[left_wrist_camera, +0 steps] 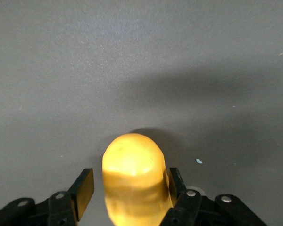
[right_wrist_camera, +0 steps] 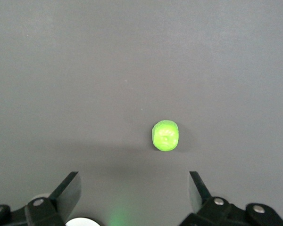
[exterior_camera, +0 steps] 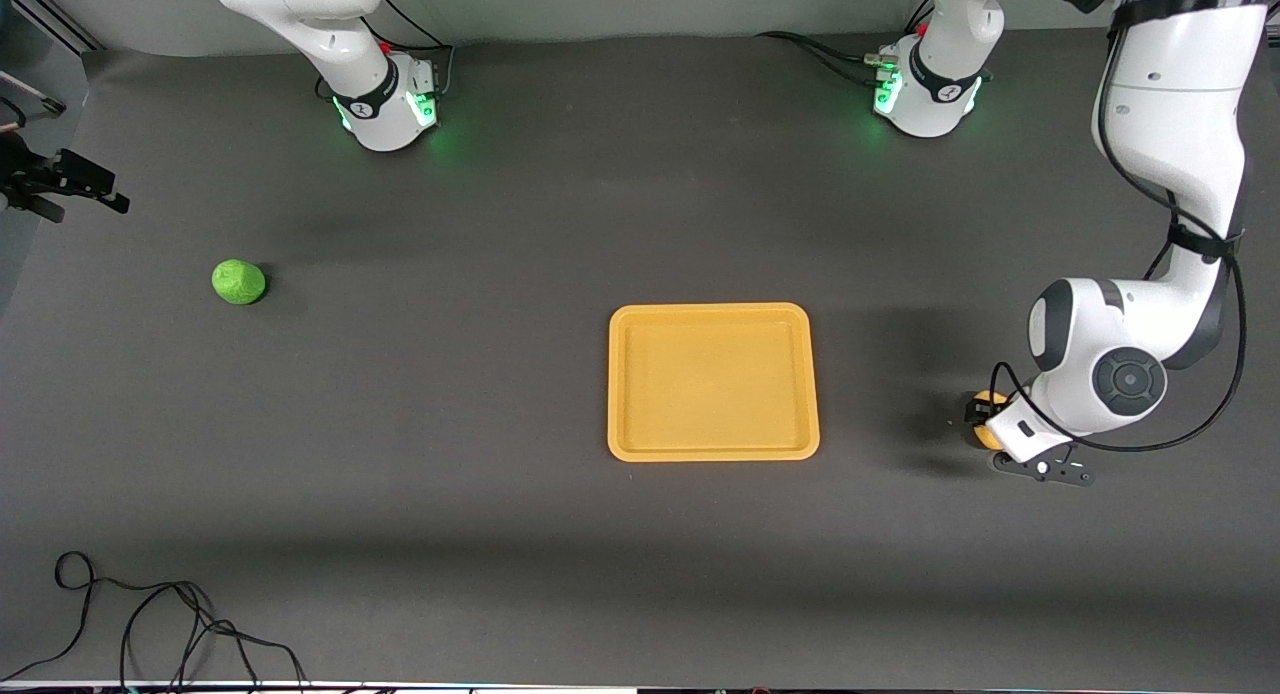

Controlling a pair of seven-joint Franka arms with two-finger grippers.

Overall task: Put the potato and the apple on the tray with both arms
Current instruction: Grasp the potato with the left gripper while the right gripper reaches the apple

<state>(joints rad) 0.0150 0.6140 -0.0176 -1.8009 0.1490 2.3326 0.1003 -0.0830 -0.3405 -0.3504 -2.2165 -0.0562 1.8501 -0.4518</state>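
Note:
Next, my right gripper takes hold of the green apple by its round sides to put the apple (exterior_camera: 239, 281) on the yellow tray (exterior_camera: 713, 382).
The yellow-orange potato (exterior_camera: 986, 435) (left_wrist_camera: 132, 169) lies on the dark table, toward the left arm's end from the tray (exterior_camera: 713, 382). My left gripper (exterior_camera: 985, 419) (left_wrist_camera: 130, 175) is down around it and closing. One pad (left_wrist_camera: 173, 181) rests against the potato; a narrow gap shows at the other pad (left_wrist_camera: 86, 188). The green apple (exterior_camera: 239, 281) (right_wrist_camera: 165, 135) sits alone toward the right arm's end. My right gripper (right_wrist_camera: 134, 181) hangs high over the table beside the apple, open and holding nothing; the front view shows its fingers at the left edge. The tray holds nothing.
A black clamp-like device (exterior_camera: 60, 184) juts in at the table's edge past the apple. A loose black cable (exterior_camera: 150, 624) lies at the front corner on the right arm's end. Both arm bases (exterior_camera: 385, 114) (exterior_camera: 925, 94) stand along the table's back edge.

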